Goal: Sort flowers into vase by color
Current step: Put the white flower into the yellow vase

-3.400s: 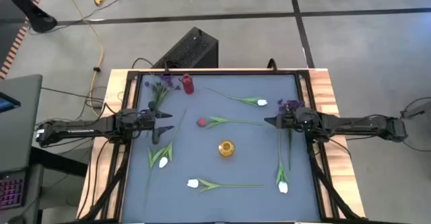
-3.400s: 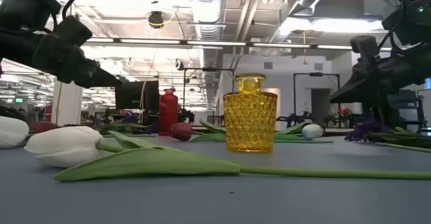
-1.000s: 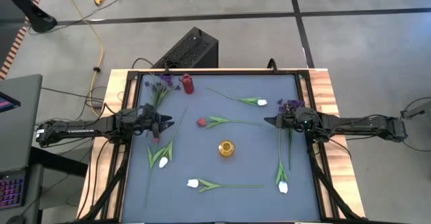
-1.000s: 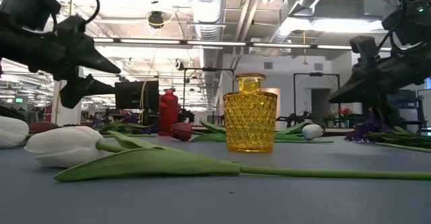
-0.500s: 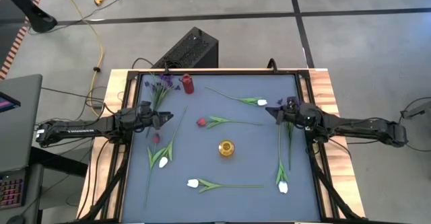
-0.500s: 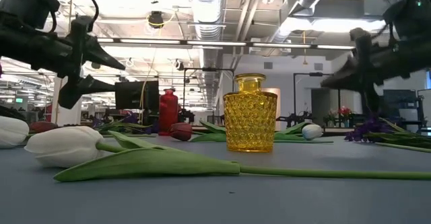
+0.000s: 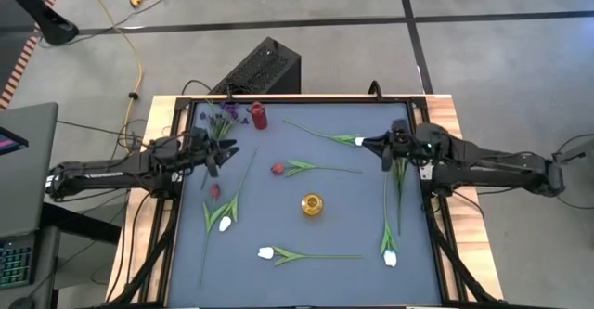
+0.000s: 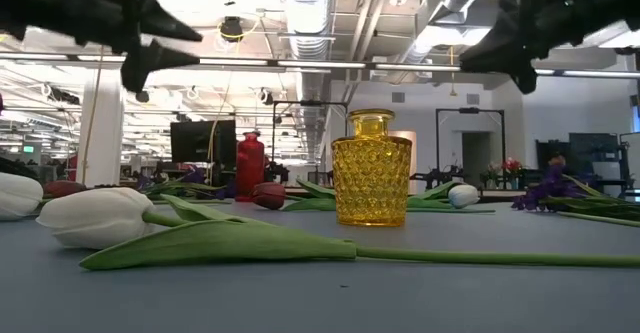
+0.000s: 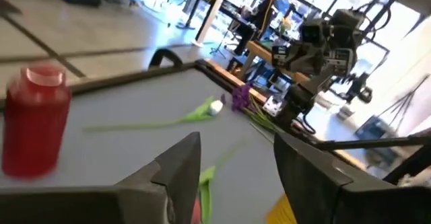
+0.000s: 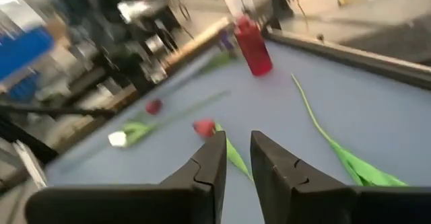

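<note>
I will next take hold of the white tulip by its green stem (image 7: 332,136) (image 10: 337,151) with my right gripper, so that I can sort it into its vase by color.
Flowers lie flat and scattered on the blue mat (image 7: 353,188): a purple sprig (image 7: 223,116) at the far left, another purple sprig (image 7: 404,143) at the right, red tulips (image 7: 277,168) (image 7: 214,190), and white tulips (image 7: 360,141) (image 7: 225,224) (image 7: 266,251). A yellow glass vase (image 7: 312,204) stands mid-mat and a red vase (image 7: 258,116) at the far side. My left gripper (image 7: 228,151) hovers open, high above the mat's left side. My right gripper (image 7: 376,144) hovers high over the right side near the purple sprig, its fingers a narrow gap apart, nothing between them.
A black frame (image 7: 278,97) borders the mat, with wooden table strips (image 7: 457,123) outside it. One more white tulip (image 7: 390,258) lies near the front right. A white tulip lies between the yellow vase and the near edge.
Both grippers have risen well above the mat and shifted a little toward the far edge, each rolling about its own pointing line. The flowers and vases have stayed where they were.
</note>
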`<move>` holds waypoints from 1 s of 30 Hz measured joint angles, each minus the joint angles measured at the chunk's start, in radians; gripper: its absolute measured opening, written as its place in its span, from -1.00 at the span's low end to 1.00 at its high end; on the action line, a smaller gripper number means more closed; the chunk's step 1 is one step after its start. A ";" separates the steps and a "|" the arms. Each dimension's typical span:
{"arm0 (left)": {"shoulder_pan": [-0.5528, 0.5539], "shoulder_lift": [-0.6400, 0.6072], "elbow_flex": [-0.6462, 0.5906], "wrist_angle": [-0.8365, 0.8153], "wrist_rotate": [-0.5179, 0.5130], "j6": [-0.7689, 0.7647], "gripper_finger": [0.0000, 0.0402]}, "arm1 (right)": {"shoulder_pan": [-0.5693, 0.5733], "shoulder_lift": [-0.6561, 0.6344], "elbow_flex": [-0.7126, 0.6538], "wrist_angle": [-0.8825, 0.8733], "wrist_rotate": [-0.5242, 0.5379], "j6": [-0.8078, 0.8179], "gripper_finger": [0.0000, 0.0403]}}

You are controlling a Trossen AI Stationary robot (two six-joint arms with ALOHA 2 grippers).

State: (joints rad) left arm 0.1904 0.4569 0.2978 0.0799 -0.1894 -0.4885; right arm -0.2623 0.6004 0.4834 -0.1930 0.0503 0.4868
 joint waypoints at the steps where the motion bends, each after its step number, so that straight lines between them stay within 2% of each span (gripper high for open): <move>1: 0.003 0.024 0.026 -0.006 -0.002 0.025 -0.16 | 0.001 0.021 0.035 -0.055 -0.005 -0.002 -0.48; 4: 0.009 0.097 0.090 -0.031 -0.001 0.094 -0.16 | 0.015 0.087 0.139 -0.217 -0.031 -0.018 -0.41; 8: 0.010 0.185 0.178 -0.067 -0.001 0.172 -0.11 | 0.039 0.189 0.260 -0.339 -0.029 -0.066 -0.26; 13: 0.010 0.278 0.269 -0.124 0.019 0.261 0.02 | 0.042 0.290 0.384 -0.489 -0.030 -0.072 -0.05; 16: 0.010 0.330 0.313 -0.161 0.028 0.303 0.13 | 0.053 0.347 0.440 -0.562 -0.026 -0.013 0.06; 23: 0.010 0.444 0.362 -0.178 0.002 0.392 0.38 | -0.007 0.543 0.490 -0.485 -0.020 -0.204 0.15; 30: 0.010 0.507 0.375 -0.180 0.002 0.357 0.43 | -0.169 0.778 0.537 -0.404 -0.022 -0.431 0.16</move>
State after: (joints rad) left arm 0.2001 0.9639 0.6724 -0.0998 -0.1875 -0.1320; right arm -0.4312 1.3783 1.0205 -0.5969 0.0284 0.0559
